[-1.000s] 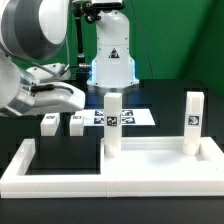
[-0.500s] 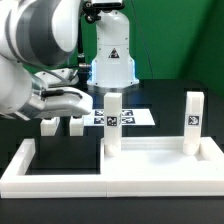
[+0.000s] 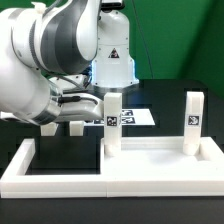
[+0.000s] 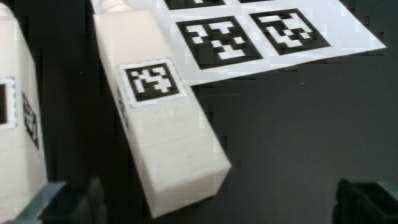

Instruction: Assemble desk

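Observation:
It isn't time to close on the loose leg yet: the loose leg's near end (image 4: 182,185) looks small below my fingers in the wrist view, so my gripper needs to first go about 4 cm along the leg toward its black-and-white marker and about 2 cm lower.
The white tabletop (image 3: 160,157) lies at the exterior view's right with two tagged legs standing on it, one at its left corner (image 3: 114,124) and one at its right (image 3: 193,122). Two loose legs lie on the black table behind it, one (image 3: 48,127) left of the other (image 3: 76,126), both partly hidden by my arm. In the wrist view my gripper (image 4: 221,204) is open, with one loose tagged leg (image 4: 164,120) lying below it, its end between the dark fingertips (image 4: 71,204). The other loose leg (image 4: 15,110) shows at the picture's edge.
The marker board (image 3: 138,117) lies behind the tabletop and also shows in the wrist view (image 4: 240,35), just beyond the loose leg. A low white border fence (image 3: 55,176) runs along the front and left. My arm's white base is at the back.
My arm has swung toward the exterior view's right and lowered over the two loose legs, now covering more of them. The tabletop and standing legs have not moved.

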Available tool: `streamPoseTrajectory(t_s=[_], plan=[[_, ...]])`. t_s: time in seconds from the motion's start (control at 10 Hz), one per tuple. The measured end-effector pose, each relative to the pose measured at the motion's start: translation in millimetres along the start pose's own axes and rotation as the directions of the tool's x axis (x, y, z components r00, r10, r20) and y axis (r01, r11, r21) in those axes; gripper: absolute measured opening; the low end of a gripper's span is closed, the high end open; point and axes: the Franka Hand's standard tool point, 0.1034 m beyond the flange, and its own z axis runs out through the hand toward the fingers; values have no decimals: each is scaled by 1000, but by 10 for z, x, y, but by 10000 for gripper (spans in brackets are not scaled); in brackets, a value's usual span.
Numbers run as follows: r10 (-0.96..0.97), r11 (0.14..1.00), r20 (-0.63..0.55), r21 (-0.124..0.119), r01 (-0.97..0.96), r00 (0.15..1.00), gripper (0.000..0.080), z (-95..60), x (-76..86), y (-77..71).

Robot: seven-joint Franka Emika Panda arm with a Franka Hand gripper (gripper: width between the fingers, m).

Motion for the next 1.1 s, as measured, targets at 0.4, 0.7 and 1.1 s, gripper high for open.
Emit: streamPoseTrajectory(t_s=[0.4, 0.7, 1.1], plan=[[3, 1000, 7, -1, -3, 1000, 648, 91, -35, -1], [17, 1000, 14, -13, -17, 1000, 648, 379, -52, 26], [15, 1000, 5, -21, -15, 1000, 648, 426, -17, 36]])
